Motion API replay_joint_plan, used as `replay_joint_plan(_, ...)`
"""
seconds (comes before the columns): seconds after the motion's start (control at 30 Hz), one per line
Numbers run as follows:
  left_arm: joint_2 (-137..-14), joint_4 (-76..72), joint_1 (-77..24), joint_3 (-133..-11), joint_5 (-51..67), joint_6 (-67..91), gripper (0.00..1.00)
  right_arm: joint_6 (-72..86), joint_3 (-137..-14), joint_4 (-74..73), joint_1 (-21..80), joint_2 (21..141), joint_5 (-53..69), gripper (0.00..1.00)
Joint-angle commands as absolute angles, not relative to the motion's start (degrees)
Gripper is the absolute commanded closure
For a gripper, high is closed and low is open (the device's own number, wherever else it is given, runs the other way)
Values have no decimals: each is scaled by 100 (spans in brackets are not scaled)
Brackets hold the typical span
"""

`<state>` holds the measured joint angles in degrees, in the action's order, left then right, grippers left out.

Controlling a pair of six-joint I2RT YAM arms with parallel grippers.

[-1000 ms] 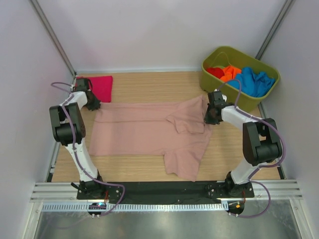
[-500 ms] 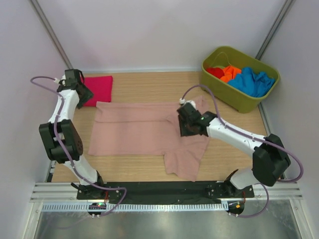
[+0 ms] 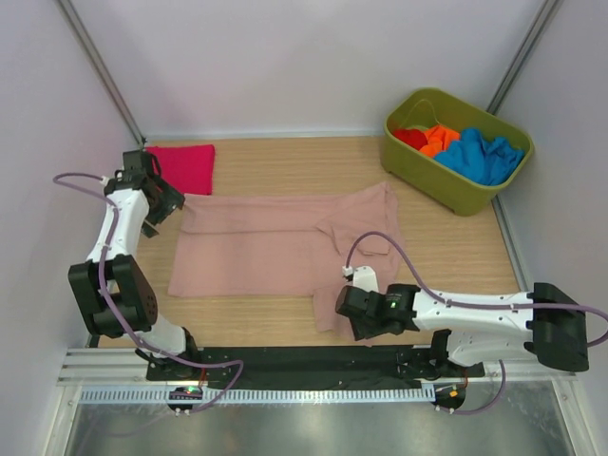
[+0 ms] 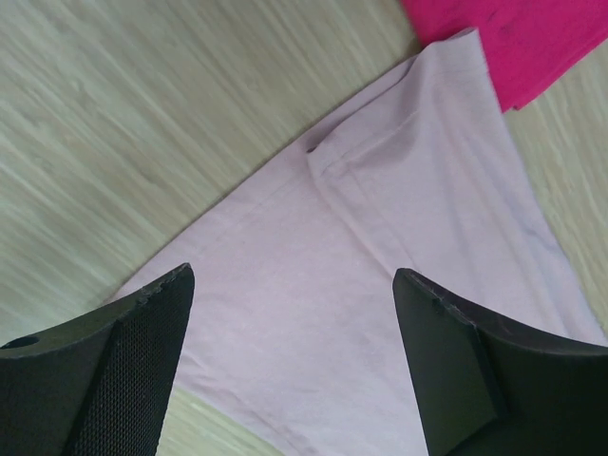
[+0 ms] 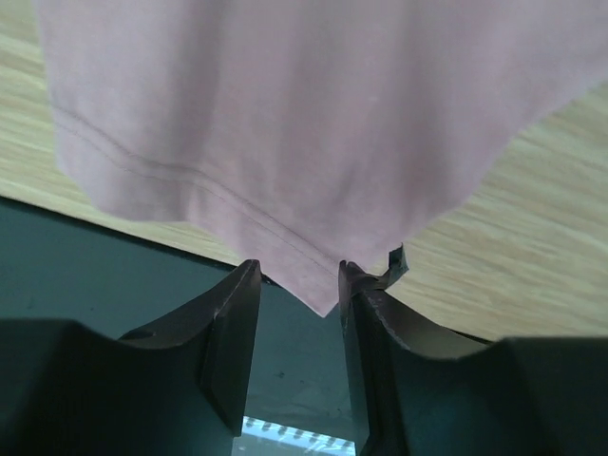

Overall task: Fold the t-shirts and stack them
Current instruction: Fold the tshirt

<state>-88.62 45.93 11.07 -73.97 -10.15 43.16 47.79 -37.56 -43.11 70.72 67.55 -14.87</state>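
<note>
The right gripper grabs the dusty-pink t-shirt by the pointed corner of its near sleeve hem next, to fold that sleeve inward.
A dusty-pink t-shirt lies spread flat across the wooden table, one sleeve folded in near its right side. My left gripper hovers wide open over the shirt's left edge; in the left wrist view pink cloth and a bit of bare table show between its fingers. My right gripper is low at the shirt's near corner. In the right wrist view it stands open, with the hem's pointed corner lying between the fingers. A folded magenta t-shirt sits at the far left, also visible in the left wrist view.
An olive-green tub at the far right holds red, orange and blue t-shirts. A black strip runs along the table's near edge, right under the right gripper. White walls close in on both sides.
Both grippers have opened. The right arm swung from the shirt's far right corner down to its near corner. The left gripper moved up from the pink shirt's far left corner.
</note>
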Motion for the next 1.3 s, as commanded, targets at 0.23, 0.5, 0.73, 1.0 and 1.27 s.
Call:
replay_joint_plan(0.23, -8297, 4861, 1221, -6838, -1503, 4737, 15, 7180, -3428, -4949, 7137, 6346, -1855, 56)
replay_joint_plan(0.5, -8209, 4878, 1257, -6698, -1485, 4667, 18, 7716, -3357, -4869, 7189, 6600, -1714, 59)
replay_joint_plan(0.73, -8191, 4974, 1275, -6495, -1801, 4588, 15, 7998, -3279, -4703, 7286, 6926, -1688, 61)
replay_joint_plan(1.0, -8069, 5317, 1327, -6486, -2302, 4991, 19, 8174, -3111, -4535, 7286, 6724, -1863, 93)
replay_joint_plan(1.27, -7989, 6195, 1318, -6758, -2760, 5379, 24, 8008, -3559, -5194, 7277, 6267, -2566, 99)
